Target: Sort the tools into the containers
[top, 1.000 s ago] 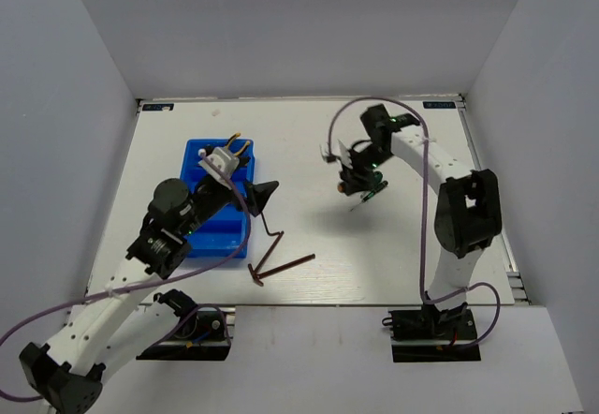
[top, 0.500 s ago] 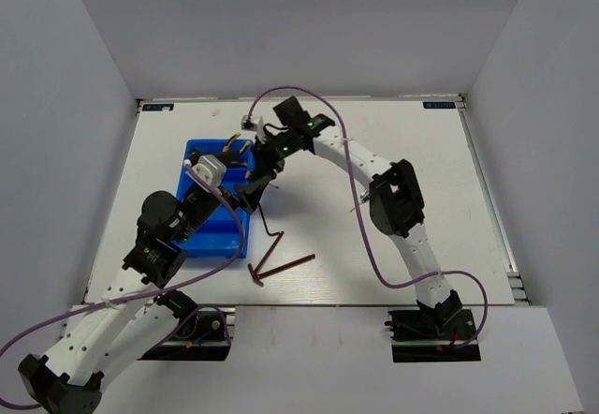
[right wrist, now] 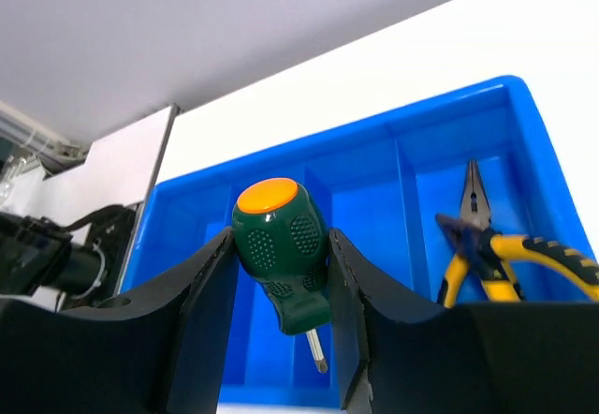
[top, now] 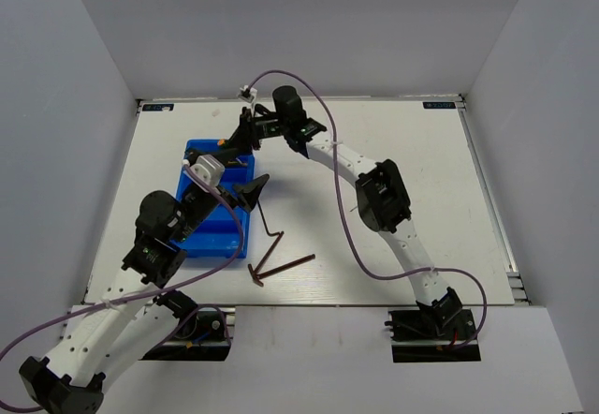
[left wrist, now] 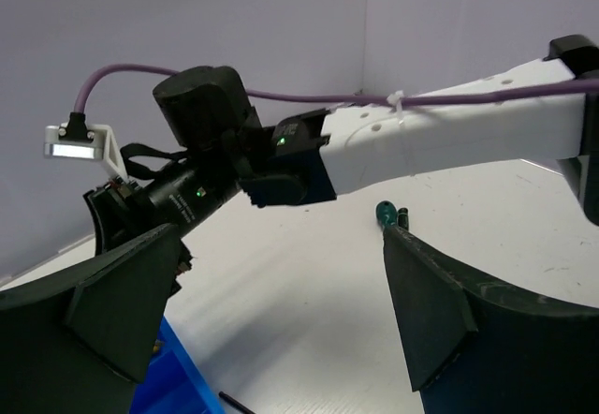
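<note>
My right gripper needs to keep holding the screwdriver and lower it about 9 cm before letting go: it hangs high across a divider close to the bin's rim and would end on that divider if I opened now.
My right gripper (right wrist: 281,273) is shut on the stubby green screwdriver (right wrist: 281,231) with an orange cap, tip down, above the blue bin (right wrist: 374,166). Two yellow-and-black pliers (right wrist: 496,250) lie in the bin's far compartment. In the top view the right gripper (top: 241,136) hangs over the far end of the bin (top: 225,238). My left gripper (top: 251,192) is open and empty at the bin's right edge. Three dark hex keys (top: 290,261) lie on the table near the front. Another green screwdriver (left wrist: 384,213) lies on the table, seen between my left gripper's (left wrist: 281,278) jaws.
The right arm (top: 346,161) stretches across the far middle of the table towards the bin. One thin hex key (top: 266,219) lies just right of the bin, close under the left gripper. White walls enclose the table on three sides.
The right arm has swung left across the table with the stubby screwdriver, from right of centre to over the bin's far end. The left gripper has drawn back a little.
</note>
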Robot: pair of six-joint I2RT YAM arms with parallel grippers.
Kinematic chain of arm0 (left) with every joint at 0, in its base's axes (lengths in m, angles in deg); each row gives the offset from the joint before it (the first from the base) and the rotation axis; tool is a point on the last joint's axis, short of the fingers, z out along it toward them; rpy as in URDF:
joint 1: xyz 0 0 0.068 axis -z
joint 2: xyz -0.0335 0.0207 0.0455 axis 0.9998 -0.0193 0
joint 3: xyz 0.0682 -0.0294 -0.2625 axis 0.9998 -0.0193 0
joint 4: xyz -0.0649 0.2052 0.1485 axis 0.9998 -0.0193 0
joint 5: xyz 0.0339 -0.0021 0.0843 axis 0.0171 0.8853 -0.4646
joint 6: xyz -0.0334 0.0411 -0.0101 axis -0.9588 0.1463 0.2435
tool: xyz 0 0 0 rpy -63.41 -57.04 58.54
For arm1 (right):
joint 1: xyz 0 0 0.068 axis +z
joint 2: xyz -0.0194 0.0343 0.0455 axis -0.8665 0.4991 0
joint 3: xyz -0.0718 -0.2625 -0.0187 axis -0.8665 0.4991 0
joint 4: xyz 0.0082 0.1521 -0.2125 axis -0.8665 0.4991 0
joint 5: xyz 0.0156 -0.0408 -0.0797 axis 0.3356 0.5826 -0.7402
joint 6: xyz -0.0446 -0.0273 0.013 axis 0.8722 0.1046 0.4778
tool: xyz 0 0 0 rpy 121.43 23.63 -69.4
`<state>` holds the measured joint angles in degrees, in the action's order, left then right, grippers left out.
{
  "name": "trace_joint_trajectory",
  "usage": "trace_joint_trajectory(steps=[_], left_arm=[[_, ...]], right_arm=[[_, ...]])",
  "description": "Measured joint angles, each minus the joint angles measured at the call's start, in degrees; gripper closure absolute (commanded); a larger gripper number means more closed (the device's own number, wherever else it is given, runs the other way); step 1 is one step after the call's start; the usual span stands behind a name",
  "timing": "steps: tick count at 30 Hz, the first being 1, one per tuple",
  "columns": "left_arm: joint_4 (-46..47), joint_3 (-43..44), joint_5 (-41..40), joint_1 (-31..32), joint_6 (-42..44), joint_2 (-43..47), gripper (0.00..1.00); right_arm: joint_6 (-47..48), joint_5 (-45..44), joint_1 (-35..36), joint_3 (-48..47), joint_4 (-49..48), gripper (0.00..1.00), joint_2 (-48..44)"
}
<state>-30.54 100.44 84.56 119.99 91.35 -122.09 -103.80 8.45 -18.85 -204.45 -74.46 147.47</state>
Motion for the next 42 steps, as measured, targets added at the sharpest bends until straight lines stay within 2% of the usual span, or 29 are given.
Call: trace_joint_trajectory(steps=[5, 13, 17, 22, 23, 24, 28, 30, 33, 36, 38, 39, 40, 41, 42], left_arm=[[-0.02, -0.02, 0.92, -0.26, 0.00, -0.39, 0.00], [-0.02, 0.00, 2.01, -0.68, 0.04, -0.85, 0.00], [-0.04, 0.00, 2.54, -1.03, 0.17, -1.05, 0.00], [-0.24, 0.00, 3.02, -1.05, 0.17, -1.36, 0.00], [-0.26, 0.00, 3.13, -1.05, 0.17, -1.36, 0.00], [-0.31, 0.00, 3.26, -1.11, 0.17, -1.36, 0.00], [-0.39, 0.00, 3.63, -1.60, 0.17, -1.36, 0.00], [-0.39, 0.00, 3.85, -1.68, 0.17, -1.36, 0.00], [-0.42, 0.00, 3.91, -1.68, 0.17, -1.36, 0.00], [-0.42, 0.00, 3.93, -1.70, 0.17, -1.33, 0.00], [-0.42, 0.00, 3.91, -1.70, 0.15, -1.29, 0.00], [-0.44, 0.00, 3.91, -1.70, 0.15, -1.22, 0.00], [-0.44, 0.00, 3.91, -1.68, 0.15, -1.11, 0.00], [-0.44, 0.00, 3.91, -1.70, 0.15, -0.96, 0.00], [-0.42, 0.00, 3.91, -1.70, 0.15, -0.85, 0.02]], right_arm=[[-3.08, 0.28, 0.81, -0.35, -8.31, 1.00, 4.39], [3.98, 0.90, 3.23, 0.87, -9.68, 1.00, 6.01], [8.98, 1.03, 3.78, 1.46, -8.11, 0.85, 6.01], [17.20, 0.55, 3.82, 2.47, -3.06, 0.81, 6.01], [18.34, 0.35, 3.82, 2.62, -2.25, 0.78, 6.01], [19.39, 0.15, 3.82, 2.62, -1.51, 0.66, 6.01], [22.27, -0.81, 3.82, 2.62, 0.17, 0.38, 5.99], [23.23, -1.03, 3.87, 2.75, 0.63, 0.19, 5.95], [24.22, -1.33, 3.91, 3.08, 0.72, 0.18, 5.51], [24.13, -1.77, 4.02, 3.15, 0.83, 0.24, 4.66], [23.87, -2.14, 4.04, 3.15, 0.87, 0.37, 3.82], [23.56, -2.38, 4.04, 3.15, 0.92, 0.50, 3.28], [23.28, -2.82, 4.02, 3.13, 0.94, 0.72, 2.62], [23.15, -3.63, 3.96, 3.04, 1.42, 1.00, 1.92], [23.06, -4.92, 3.93, 2.82, 2.27, 1.00, 1.16]])
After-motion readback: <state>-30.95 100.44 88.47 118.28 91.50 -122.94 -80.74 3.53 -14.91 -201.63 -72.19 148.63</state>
